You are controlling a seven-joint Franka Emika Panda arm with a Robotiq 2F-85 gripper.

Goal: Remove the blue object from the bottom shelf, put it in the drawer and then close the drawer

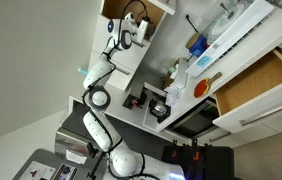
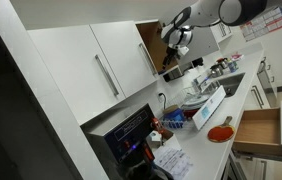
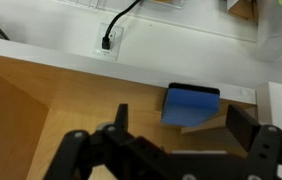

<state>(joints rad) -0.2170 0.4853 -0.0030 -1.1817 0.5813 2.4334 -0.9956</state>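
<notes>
My gripper grips the blue block [image 3: 191,103] next, on opposite sides of its end facing the fingertips, to draw it off the shelf into the drawer.
In the wrist view a blue block [image 3: 191,103] lies on the wooden shelf [image 3: 41,110] against the front edge. My gripper [image 3: 181,116] is open, and its two dark fingers stand to the left and right of the block, just short of it. In both exterior views the arm reaches up into the open wall cabinet, where the gripper [image 1: 133,35] [image 2: 174,45] sits; the block is hidden there. The wooden drawer [image 1: 251,85] [image 2: 261,128] below the counter stands pulled open, and its inside looks empty.
The counter holds bottles [image 1: 196,45], an orange round thing [image 1: 203,88] [image 2: 221,131] and a white dish rack [image 2: 206,100]. The open cabinet door [image 2: 121,60] hangs beside the arm. A black plug and cable [image 3: 109,40] sit on the white wall below the shelf.
</notes>
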